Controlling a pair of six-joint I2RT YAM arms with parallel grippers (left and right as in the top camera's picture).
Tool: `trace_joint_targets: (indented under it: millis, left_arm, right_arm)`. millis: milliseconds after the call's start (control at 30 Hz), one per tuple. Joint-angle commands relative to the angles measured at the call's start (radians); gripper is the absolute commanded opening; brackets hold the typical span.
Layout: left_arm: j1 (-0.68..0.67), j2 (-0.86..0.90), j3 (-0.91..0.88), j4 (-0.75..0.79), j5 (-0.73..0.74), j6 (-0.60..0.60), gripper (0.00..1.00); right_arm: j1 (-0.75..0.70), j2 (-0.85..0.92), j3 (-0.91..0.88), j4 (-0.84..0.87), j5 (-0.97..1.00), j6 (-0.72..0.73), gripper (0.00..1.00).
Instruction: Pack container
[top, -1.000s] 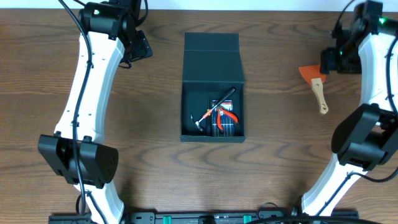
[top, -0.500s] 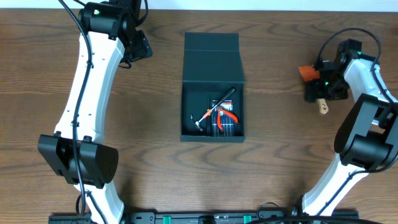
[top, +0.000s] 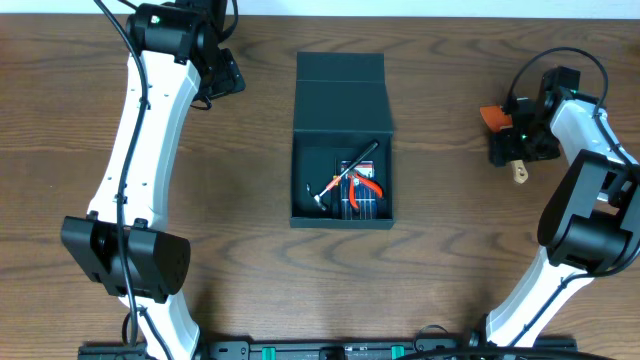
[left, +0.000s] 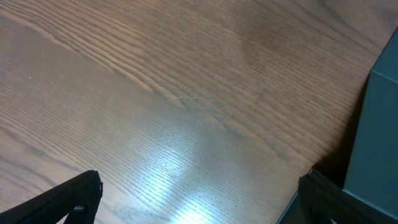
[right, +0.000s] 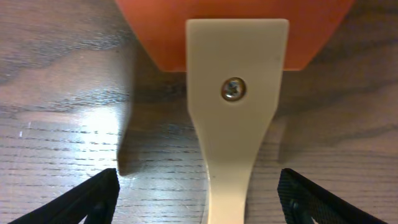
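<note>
My right gripper should close on the cream handle (top: 520, 172), because its fingers are low beside the handle's narrow neck and almost touch their shadows.
The dark teal-black container (top: 342, 100) lies mid-table with its flap lid open toward the back; inside are a small hammer, orange-handled pliers (top: 364, 187) and a dark tool. At the right, a scraper with an orange blade (top: 489, 116) and a cream handle (top: 520, 172) lies on the table. My right gripper (top: 518, 148) is low over it and open, its fingers straddling the cream handle (right: 231, 118) without touching; the orange blade (right: 161, 31) is ahead. My left gripper (top: 222, 72) is open and empty at the back left, the container's wall (left: 380, 137) at its right.
The wooden table (top: 220, 200) stretches around the container. Both arm bases stand at the front edge, left (top: 125, 255) and right (top: 590, 225).
The right gripper came down from above onto the scraper and now straddles its handle, shifting slightly in the last half second. The left arm and container have not moved.
</note>
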Motion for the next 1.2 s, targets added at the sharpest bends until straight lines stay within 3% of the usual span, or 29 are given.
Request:
trace_joint_targets:
  millis: [0, 367, 567, 667, 767, 933, 1033, 1167]
  left_arm:
    - [0.002, -0.008, 0.009, -0.003, -0.012, -0.013, 0.99]
    - [0.002, -0.008, 0.009, -0.003, -0.012, -0.013, 0.99]
    - [0.002, -0.008, 0.009, -0.003, -0.012, -0.013, 0.99]
    - [0.002, -0.008, 0.009, -0.003, -0.012, -0.013, 0.99]
    - [0.002, -0.008, 0.009, -0.003, -0.012, -0.013, 0.99]
    - [0.002, -0.008, 0.009, -0.003, -0.012, -0.013, 0.98]
    - [0.002, -0.008, 0.009, -0.003, -0.012, -0.013, 0.99]
    - [0.002, -0.008, 0.009, -0.003, -0.012, -0.013, 0.98]
  right_arm:
    - [-0.021, 0.003, -0.005, 0.003, 0.011, -0.006, 0.82]
    - [-0.021, 0.036, -0.01, 0.032, -0.001, -0.003, 0.83]
    - [-0.021, 0.048, -0.01, 0.04, -0.015, 0.005, 0.78]
    - [-0.021, 0.052, -0.01, 0.04, -0.015, 0.005, 0.67]
    - [-0.021, 0.053, -0.01, 0.035, -0.015, 0.005, 0.47]
    - [-0.021, 0.053, -0.01, 0.032, -0.016, 0.013, 0.29]
    - [-0.021, 0.053, -0.01, 0.033, -0.016, 0.03, 0.01]
    - [-0.021, 0.053, -0.008, 0.033, -0.02, 0.06, 0.01]
